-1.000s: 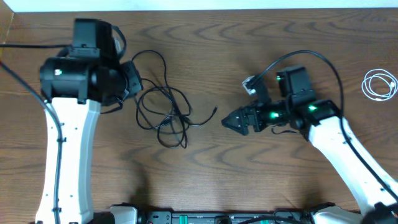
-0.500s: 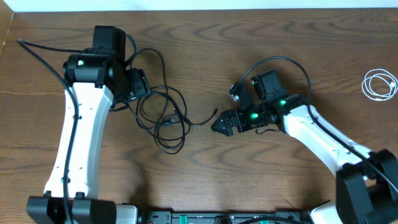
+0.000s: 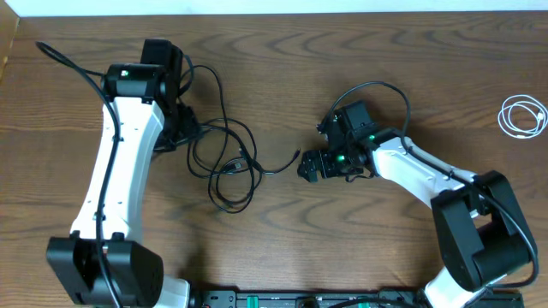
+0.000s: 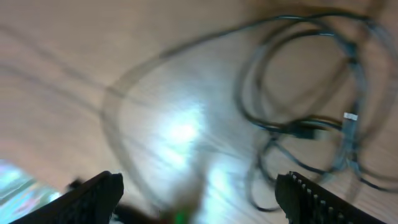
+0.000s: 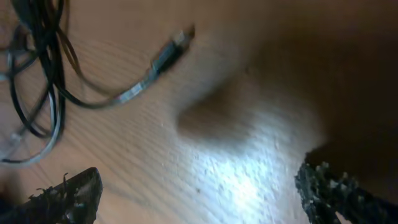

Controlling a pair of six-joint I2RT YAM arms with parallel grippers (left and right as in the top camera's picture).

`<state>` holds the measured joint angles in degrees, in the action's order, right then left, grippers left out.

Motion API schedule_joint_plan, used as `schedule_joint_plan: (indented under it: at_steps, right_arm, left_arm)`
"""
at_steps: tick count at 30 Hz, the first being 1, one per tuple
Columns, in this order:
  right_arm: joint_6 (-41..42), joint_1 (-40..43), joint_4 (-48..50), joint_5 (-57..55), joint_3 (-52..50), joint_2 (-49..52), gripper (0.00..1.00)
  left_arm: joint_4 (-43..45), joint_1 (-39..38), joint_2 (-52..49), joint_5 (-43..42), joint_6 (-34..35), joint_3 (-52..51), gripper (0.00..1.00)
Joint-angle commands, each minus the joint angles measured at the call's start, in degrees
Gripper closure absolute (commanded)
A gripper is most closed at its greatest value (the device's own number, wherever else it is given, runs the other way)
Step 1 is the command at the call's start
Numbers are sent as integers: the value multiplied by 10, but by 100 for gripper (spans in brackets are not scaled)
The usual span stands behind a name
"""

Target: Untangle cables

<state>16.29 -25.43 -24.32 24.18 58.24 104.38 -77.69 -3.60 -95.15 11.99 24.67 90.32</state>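
Note:
The black cables need to be grabbed next by an outer loop [image 3: 193, 142] [image 4: 250, 185], away from the trailing plug end. My left gripper needs to do this to untangle that piece of cable.
The black cables [image 3: 227, 158] lie in a loose tangle of loops on the wooden table [image 3: 282, 248], with one plug end [image 3: 295, 156] trailing out to the right. My left gripper [image 3: 190, 130] hangs at the tangle's upper left edge. In the blurred left wrist view its gripper [image 4: 202, 208] is open over bare wood, the cable loops [image 4: 305, 124] ahead of it. My right gripper [image 3: 308, 168] sits just right of the plug end. The right wrist view shows this gripper [image 5: 199, 199] open and empty, the plug [image 5: 168, 53] ahead. A coiled white cord [image 3: 522, 115] lies far right.
The thick black wires of the arms [image 3: 68, 64] [image 3: 377, 85] arc above each wrist, one near the left arm and one near the right arm. The table's far edge [image 3: 274, 12] meets a white surface. Equipment lines the near edge [image 3: 282, 299].
The left arm has come down to the tangle's edge, and its jaws have gone from shut to open. The right gripper has moved left, closer to the plug end.

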Motion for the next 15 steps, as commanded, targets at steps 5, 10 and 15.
schedule_joint_plan:
  at_steps: [5, 10, 15]
  right_arm:
    - [18, -7, 12, -26, -15, 92, 1]
    - [26, 0, 14, -26, -14, 91, 1]
    - [30, -1, 14, -26, -14, 91, 1]
  left_arm:
    - [-25, -1, -23, 47, 26, -4, 11]
    - [-25, -7, -27, -99, -20, -12, 64]
    - [-4, -27, -27, -99, -14, -90, 64]
